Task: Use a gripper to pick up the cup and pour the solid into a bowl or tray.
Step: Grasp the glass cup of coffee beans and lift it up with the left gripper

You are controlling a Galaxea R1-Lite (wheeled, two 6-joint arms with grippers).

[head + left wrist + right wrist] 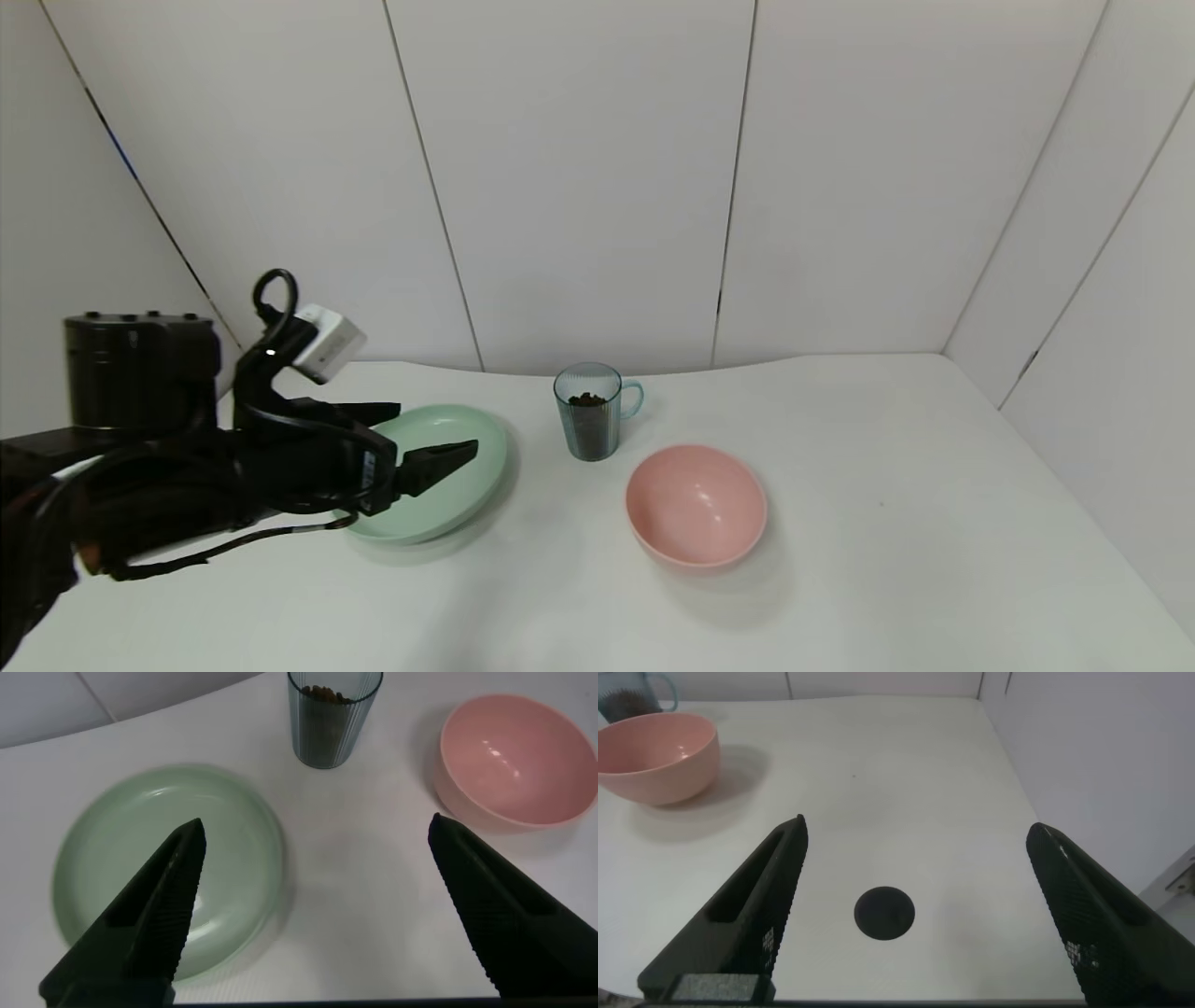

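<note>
My left gripper should next hold the cup around its ribbed body (591,426) (323,734) and keep it level. Loose dark brown pieces fill much of the cup.
The cup (590,420), a ribbed blue-grey mug with a light blue handle, stands upright at the back middle of the table. The solid (587,399), dark brown pieces, lies inside it. The pink bowl (695,504) sits in front of it, to its right, and is empty. My left gripper (439,431) hovers over the green plate, open and empty, well left of the cup. In the left wrist view its gripper (316,821) points at the table between plate and bowl, with the cup (334,723) and bowl (519,756) ahead. My right gripper (917,824) is open and empty, out of the head view.
A flat pale green plate (476,495) lies left of the cup, also in the left wrist view (140,831). The right wrist view shows a dark round spot (884,913) on the table, the bowl (654,756) and the wall close by.
</note>
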